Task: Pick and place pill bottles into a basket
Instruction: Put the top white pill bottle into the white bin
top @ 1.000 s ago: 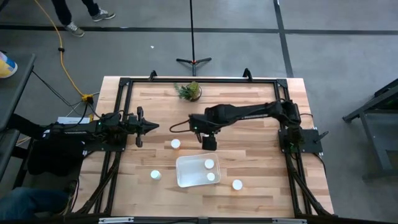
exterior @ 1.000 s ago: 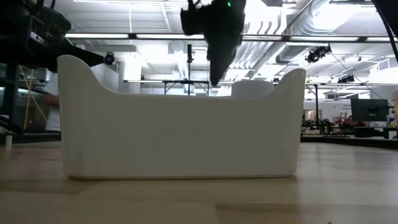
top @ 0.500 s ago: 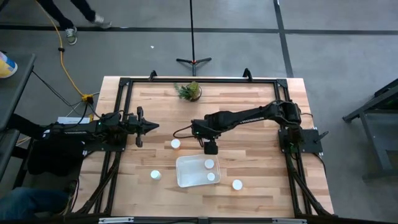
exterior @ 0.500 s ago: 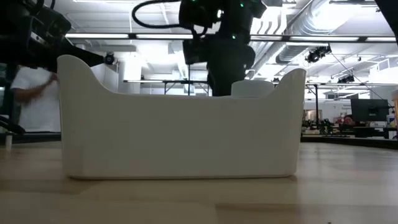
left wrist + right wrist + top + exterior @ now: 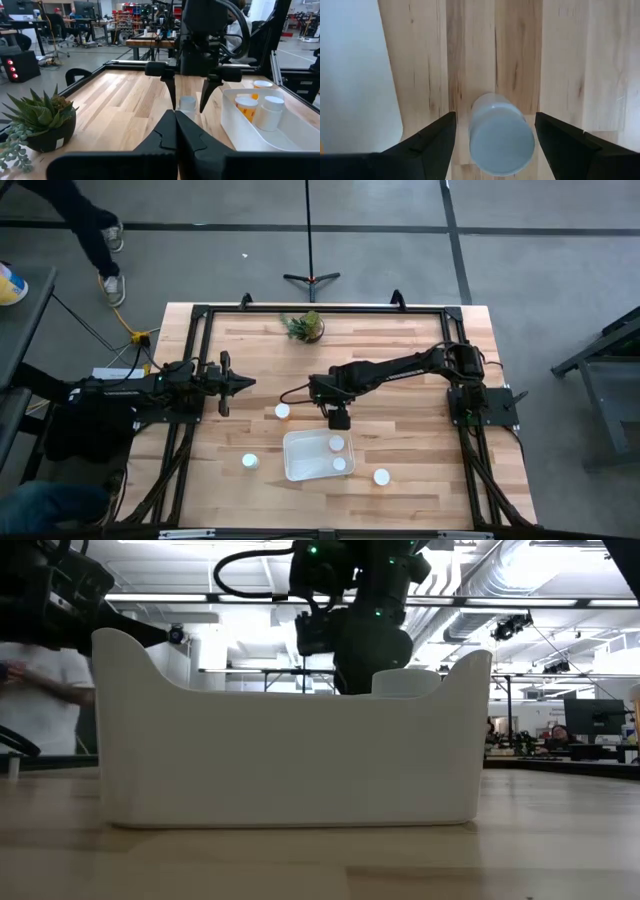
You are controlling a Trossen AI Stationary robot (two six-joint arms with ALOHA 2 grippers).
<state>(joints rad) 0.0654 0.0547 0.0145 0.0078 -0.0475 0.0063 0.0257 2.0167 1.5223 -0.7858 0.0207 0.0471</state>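
The white-capped bottle is between my right gripper's fingers, which reach down on either side of it. My right gripper should close now. Closing now would hold it.
My right gripper is open and points straight down over a white-capped pill bottle that stands on the table just beyond the basket's far edge. Its fingers stand on either side of the bottle without touching it, as the left wrist view also shows. The white basket holds two bottles. Three more bottles stand on the table. My left gripper is shut and empty at the table's left.
A small green potted plant stands at the far edge. In the low view the basket's wall hides the table behind it. A person walks on the floor beyond the table's far left corner.
My right gripper has moved a little toward the table's near edge and come down behind the basket, over the bottle. The person beyond the table has walked toward the left.
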